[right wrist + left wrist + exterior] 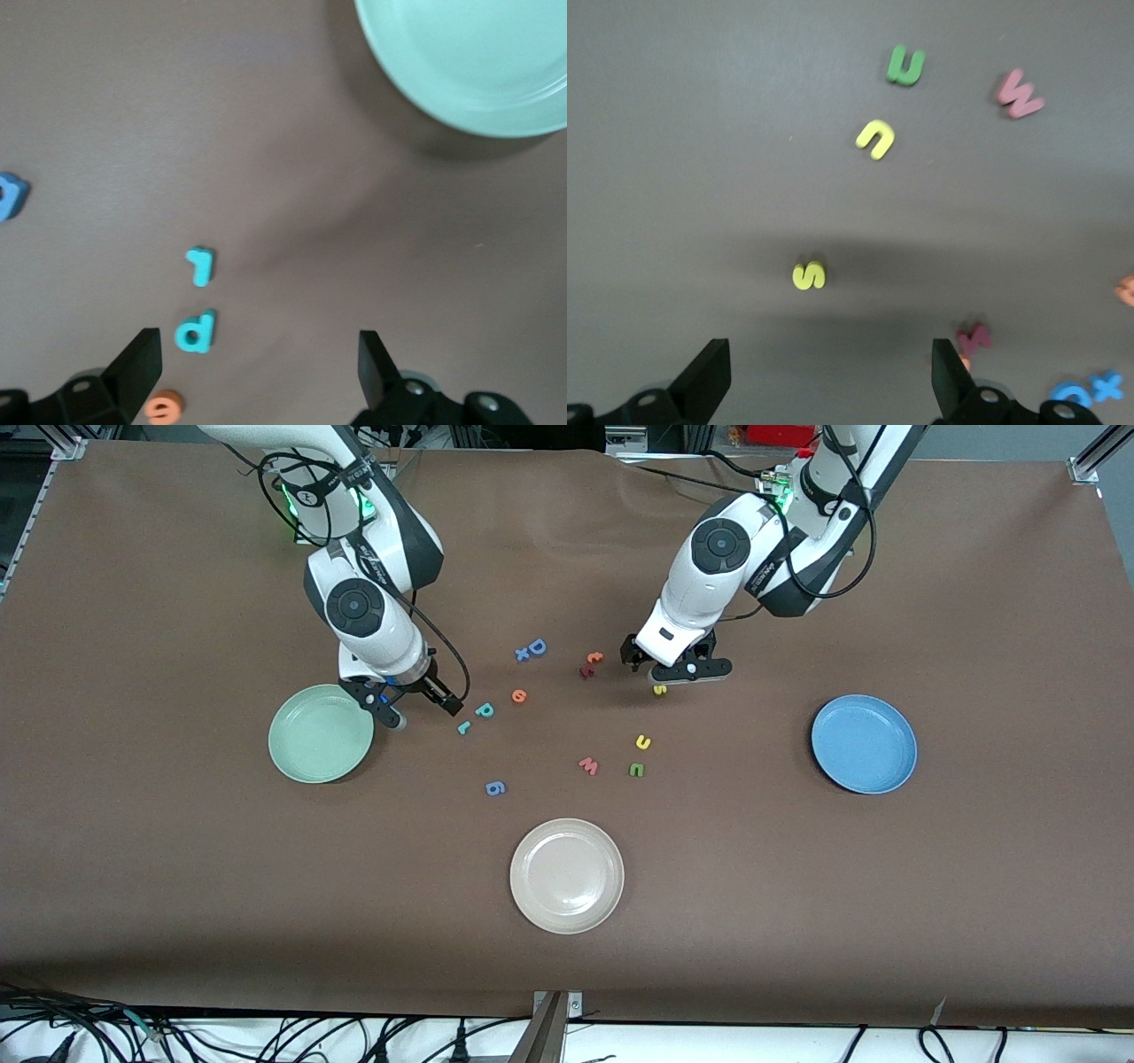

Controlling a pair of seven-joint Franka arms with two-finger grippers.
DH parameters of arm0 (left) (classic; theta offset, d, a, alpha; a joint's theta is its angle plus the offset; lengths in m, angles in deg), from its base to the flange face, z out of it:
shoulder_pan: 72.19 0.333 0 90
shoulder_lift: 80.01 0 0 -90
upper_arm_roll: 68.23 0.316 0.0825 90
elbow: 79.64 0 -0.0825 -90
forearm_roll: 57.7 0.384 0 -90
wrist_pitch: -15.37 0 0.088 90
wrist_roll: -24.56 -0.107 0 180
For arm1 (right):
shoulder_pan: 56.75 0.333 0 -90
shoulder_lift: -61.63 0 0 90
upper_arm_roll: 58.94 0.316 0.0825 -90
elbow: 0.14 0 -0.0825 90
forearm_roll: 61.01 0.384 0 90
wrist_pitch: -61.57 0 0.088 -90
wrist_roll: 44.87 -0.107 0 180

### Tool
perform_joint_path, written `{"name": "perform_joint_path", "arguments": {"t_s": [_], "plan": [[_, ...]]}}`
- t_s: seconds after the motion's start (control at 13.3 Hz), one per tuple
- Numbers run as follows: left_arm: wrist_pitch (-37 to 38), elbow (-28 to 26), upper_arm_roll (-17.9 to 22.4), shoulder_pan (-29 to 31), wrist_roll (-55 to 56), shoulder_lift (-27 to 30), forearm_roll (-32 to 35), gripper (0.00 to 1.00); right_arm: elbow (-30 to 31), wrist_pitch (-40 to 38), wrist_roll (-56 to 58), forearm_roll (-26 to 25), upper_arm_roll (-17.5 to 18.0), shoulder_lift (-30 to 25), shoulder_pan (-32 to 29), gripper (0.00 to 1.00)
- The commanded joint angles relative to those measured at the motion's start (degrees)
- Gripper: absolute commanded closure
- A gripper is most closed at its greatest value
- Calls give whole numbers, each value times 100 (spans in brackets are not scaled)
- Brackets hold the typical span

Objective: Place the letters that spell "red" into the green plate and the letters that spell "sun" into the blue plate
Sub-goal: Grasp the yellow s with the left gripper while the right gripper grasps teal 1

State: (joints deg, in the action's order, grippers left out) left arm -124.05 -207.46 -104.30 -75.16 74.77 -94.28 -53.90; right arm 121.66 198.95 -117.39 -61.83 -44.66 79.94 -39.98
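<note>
My left gripper is to grab the yellow s next by its curved top and bottom [660,690], to spell "sun" in the blue plate [864,744].
The teal r [463,728], teal d [484,709] and orange e [519,696] lie close together beside the green plate [321,733]. My right gripper [421,708] hangs open and empty between that plate and these letters. In the right wrist view the d [196,331], r [200,266] and e [164,406] lie by one finger [137,363]. The yellow s [659,690] lies just under my open, empty left gripper [671,669]. The yellow u [643,741] and green n [636,770] sit nearer the camera. The blue plate [864,744] stands empty toward the left arm's end.
A beige plate [567,875] sits nearest the camera. Other letters lie about: a blue D [537,646] with a blue x [523,655], an orange t [594,658], a dark red letter [585,672], a pink w [588,765], a blue g [495,787].
</note>
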Motion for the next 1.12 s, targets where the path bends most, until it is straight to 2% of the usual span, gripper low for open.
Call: {"name": "perform_joint_path", "arguments": {"t_s": [0.0, 0.15, 0.37, 0.52, 0.75, 1.05], "plan": [[-347, -253, 3, -11, 330, -57, 147, 0, 37, 542, -402, -93, 13, 137, 81, 2], [-610, -244, 3, -37, 812, -426, 671, 0, 37, 911, -394, -120, -13, 347, 72, 2], [-831, -148, 30, -20, 2488, -1111, 2584, 0, -16, 983, -385, -584, -83, 717, 55, 1], [-840, -130, 30, 24, 3430, -1349, 3457, 0, -16, 983, -385, -629, -92, 718, 72, 2], [-840, -130, 21, 42, 3636, -1500, 3479, 0, -138, 1001, -394, -814, -84, 814, 81, 8], [-1113, -95, 21, 94, 3628, -1649, 3443, 0, -270, 1106, -429, -867, -84, 1042, 90, 9]]}}
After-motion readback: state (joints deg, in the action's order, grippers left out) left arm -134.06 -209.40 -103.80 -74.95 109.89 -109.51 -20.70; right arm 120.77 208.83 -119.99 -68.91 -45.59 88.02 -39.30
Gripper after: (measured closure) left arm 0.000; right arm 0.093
